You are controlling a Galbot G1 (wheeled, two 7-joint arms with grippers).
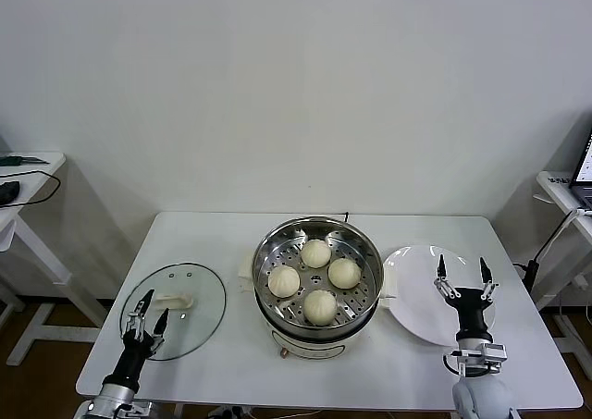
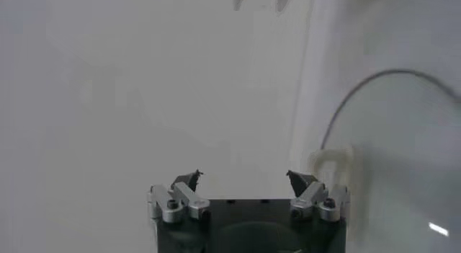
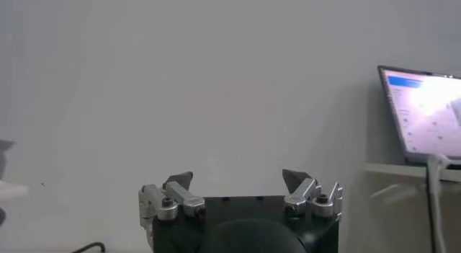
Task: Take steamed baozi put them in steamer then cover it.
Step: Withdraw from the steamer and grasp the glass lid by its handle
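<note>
The left gripper grabs the cover by its cream handle (image 1: pixel 174 301) next, since the cover's glass disc (image 1: pixel 200 321) lies flat and spreads far wider than the gripper's open fingers.
The steamer (image 1: pixel 317 225) stands at the table's middle with several cream-white baozi (image 1: pixel 315 252) resting on its perforated tray. The glass cover (image 1: pixel 199 294) lies flat to its left, cream handle (image 1: pixel 174 301) up. My left gripper (image 1: pixel 148 314) points level toward the back over the cover's near edge, open and empty. In the left wrist view the left gripper (image 2: pixel 243 179) has its jaws wide apart, with the cover's rim (image 2: pixel 374 78) and handle (image 2: pixel 333 164) beyond them. My right gripper (image 1: pixel 461 276) stands open and empty over the white plate (image 1: pixel 413 299). The right wrist view shows the right gripper (image 3: pixel 237 179) with nothing between its jaws.
The white table (image 1: pixel 222 239) holds only the cover, steamer and plate. Side desks stand off both ends, the left one (image 1: pixel 28 174) with cables on it. A laptop (image 3: pixel 425 117) sits on the right one.
</note>
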